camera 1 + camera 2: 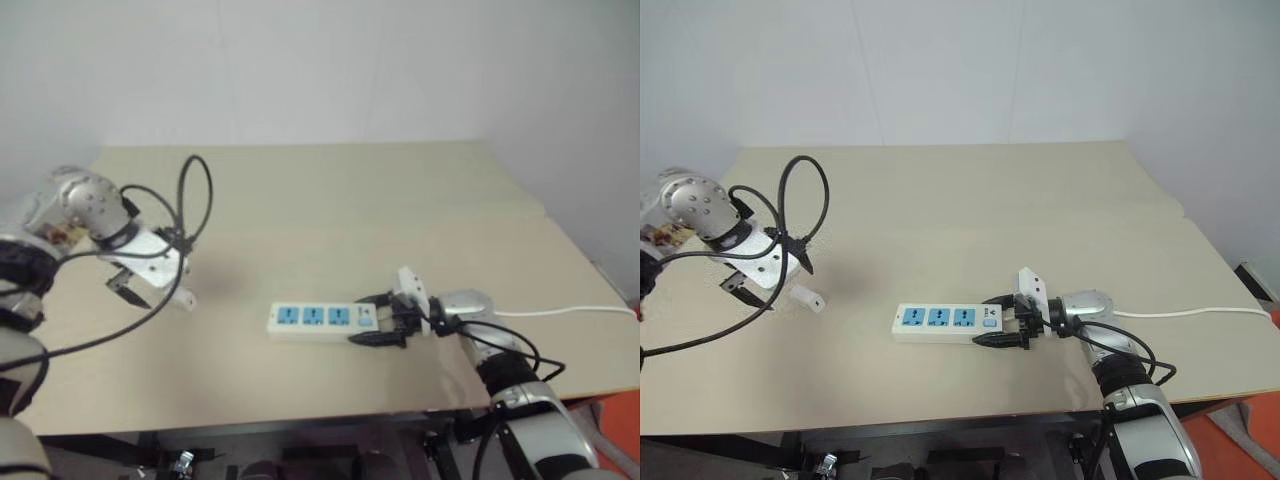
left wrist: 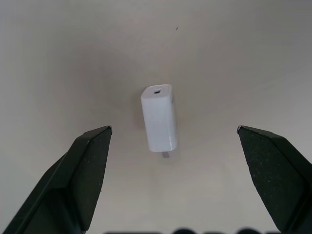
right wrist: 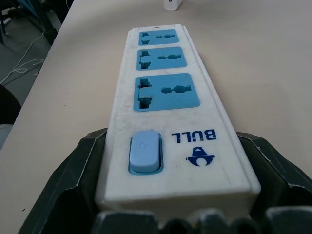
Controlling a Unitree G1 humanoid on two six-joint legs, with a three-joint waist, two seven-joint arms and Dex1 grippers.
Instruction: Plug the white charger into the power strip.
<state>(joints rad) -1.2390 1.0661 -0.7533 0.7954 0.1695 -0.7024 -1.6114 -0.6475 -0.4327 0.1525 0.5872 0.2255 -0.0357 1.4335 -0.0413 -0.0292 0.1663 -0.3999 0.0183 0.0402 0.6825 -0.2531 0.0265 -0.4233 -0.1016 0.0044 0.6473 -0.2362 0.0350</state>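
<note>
My left gripper will next pick up the charger point(image 2: 159, 118) by its flat long sides, as one end has metal prongs and the other a port.
The white charger point(image 2: 159, 118) lies on its side on the beige table point(image 1: 330, 200), at the left; it also shows as a small white block point(image 1: 808, 298). My left gripper point(image 2: 173, 129) hangs over it, pointing down, open wide, one black finger on either side and clear of it. The power strip point(image 1: 320, 320) lies flat near the table's front edge, its three blue sockets point(image 3: 166, 90) facing up. My right gripper point(image 1: 378, 320) is shut on the switch end, its fingers point(image 3: 73, 185) pressed against both long sides by the blue switch point(image 3: 144, 151).
The strip's thin white cable point(image 1: 570, 312) runs off to the right across the table. A black cable loop point(image 1: 195, 195) stands up from my left wrist. The table's front edge point(image 1: 300, 418) is close in front of the strip. A white wall stands behind the table.
</note>
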